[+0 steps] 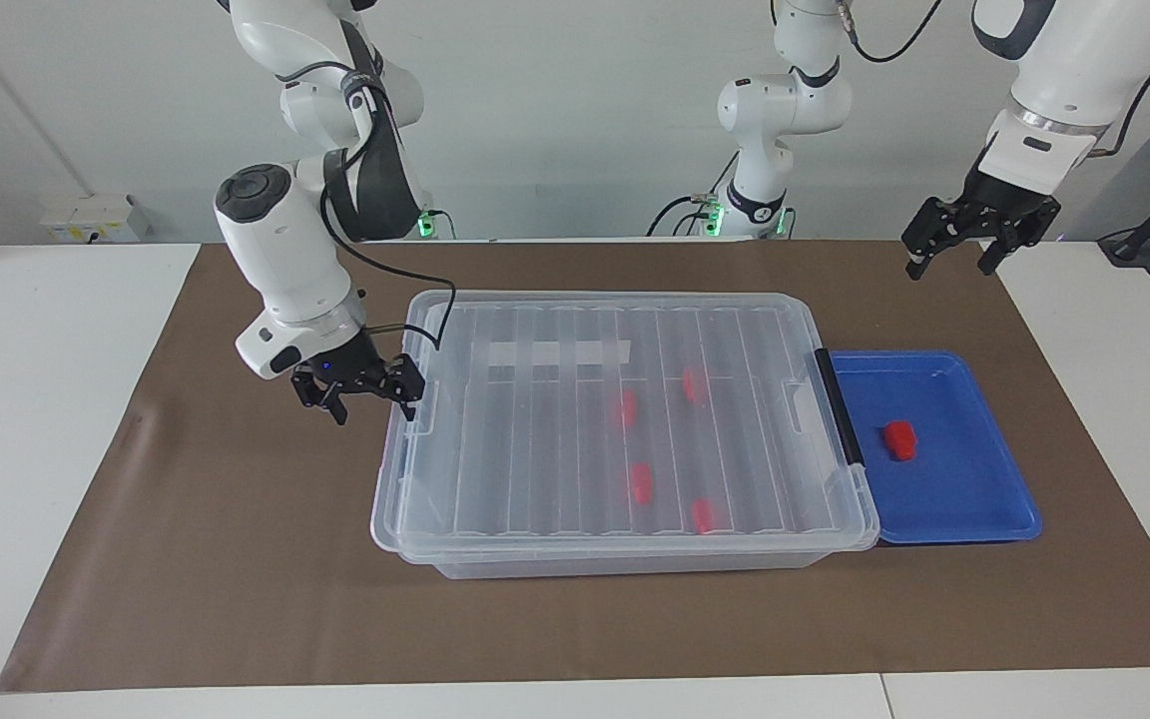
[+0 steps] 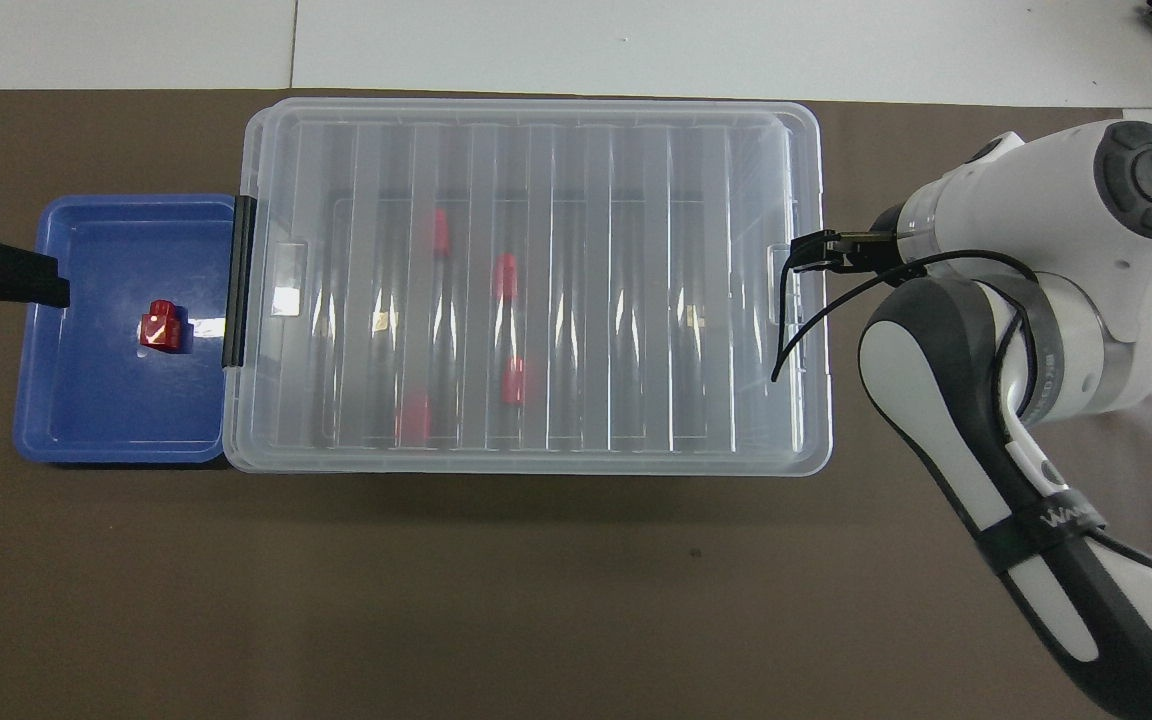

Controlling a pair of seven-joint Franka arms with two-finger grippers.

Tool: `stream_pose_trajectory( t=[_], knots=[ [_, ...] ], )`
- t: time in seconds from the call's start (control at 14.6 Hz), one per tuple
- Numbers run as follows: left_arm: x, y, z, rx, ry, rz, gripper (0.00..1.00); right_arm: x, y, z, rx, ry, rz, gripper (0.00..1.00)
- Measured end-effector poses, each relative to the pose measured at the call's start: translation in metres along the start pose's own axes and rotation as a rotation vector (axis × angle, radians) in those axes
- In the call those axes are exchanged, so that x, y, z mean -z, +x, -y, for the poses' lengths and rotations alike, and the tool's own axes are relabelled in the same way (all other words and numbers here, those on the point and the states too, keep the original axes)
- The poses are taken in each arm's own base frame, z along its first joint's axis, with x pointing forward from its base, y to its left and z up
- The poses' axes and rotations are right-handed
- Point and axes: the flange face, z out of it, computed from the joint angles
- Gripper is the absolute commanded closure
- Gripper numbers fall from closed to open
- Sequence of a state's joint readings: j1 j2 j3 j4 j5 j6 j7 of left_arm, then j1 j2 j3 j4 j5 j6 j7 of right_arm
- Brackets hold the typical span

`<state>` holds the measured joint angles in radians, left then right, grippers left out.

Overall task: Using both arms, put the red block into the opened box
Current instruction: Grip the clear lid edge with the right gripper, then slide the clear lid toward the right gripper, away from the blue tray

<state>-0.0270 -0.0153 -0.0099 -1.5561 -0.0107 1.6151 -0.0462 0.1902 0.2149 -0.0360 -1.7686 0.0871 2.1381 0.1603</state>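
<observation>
Next, my right gripper takes hold of the ribbed lid by its end tab to open the clear box for the red block.
One red block (image 1: 899, 439) (image 2: 161, 327) lies in the blue tray (image 1: 974, 499) (image 2: 86, 400). The clear box (image 1: 635, 564) (image 2: 536, 465) has its ribbed lid down flat, and several more red blocks show through it. Its black clip handle (image 1: 840, 409) (image 2: 239, 280) abuts the tray. My right gripper (image 1: 375, 411) (image 2: 811, 255) is open and low at the box's end toward the right arm, by the lid's latch tab; I cannot tell if it touches. My left gripper (image 1: 949, 268) (image 2: 26, 283) hangs open and empty, over the tray's outer edge, well above it.
A brown mat (image 1: 236, 559) covers the table's middle, with white table around it. My own two white arms, with green-lit bases (image 1: 375, 210) (image 1: 755, 200), stand at the robots' edge. The right arm's black cable (image 2: 786, 330) loops over the lid's end.
</observation>
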Motion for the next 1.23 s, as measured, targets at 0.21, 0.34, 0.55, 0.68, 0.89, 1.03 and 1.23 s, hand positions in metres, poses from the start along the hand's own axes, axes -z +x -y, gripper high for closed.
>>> stream_pose_trajectory(
  t=[0.21, 0.34, 0.55, 0.68, 0.89, 1.03, 1.23],
  knots=[
    [0.0, 0.0, 0.0, 0.0, -0.001, 0.0, 0.0, -0.001, 0.0, -0.003, -0.014, -0.052, -0.008, 0.0],
    [0.0, 0.0, 0.0, 0.0, -0.001, 0.0, 0.0, -0.001, 0.0, -0.004, -0.024, -0.076, -0.013, 0.0],
    [0.0, 0.0, 0.0, 0.0, -0.001, 0.0, 0.0, -0.001, 0.0, -0.009, -0.025, -0.096, -0.01, 0.0],
    [0.0, 0.0, 0.0, 0.0, -0.002, 0.0, 0.0, -0.001, 0.001, -0.019, -0.039, -0.104, -0.003, 0.0],
    [0.0, 0.0, 0.0, 0.0, -0.002, 0.0, 0.0, 0.0, 0.004, -0.038, -0.065, -0.118, 0.002, 0.0],
    [0.0, 0.0, 0.0, 0.0, -0.002, 0.0, 0.0, 0.001, 0.006, -0.052, -0.083, -0.127, 0.003, 0.0],
    [0.0, 0.0, 0.0, 0.0, -0.002, 0.0, 0.0, 0.003, 0.007, -0.069, -0.11, -0.134, 0.01, 0.0]
  ],
)
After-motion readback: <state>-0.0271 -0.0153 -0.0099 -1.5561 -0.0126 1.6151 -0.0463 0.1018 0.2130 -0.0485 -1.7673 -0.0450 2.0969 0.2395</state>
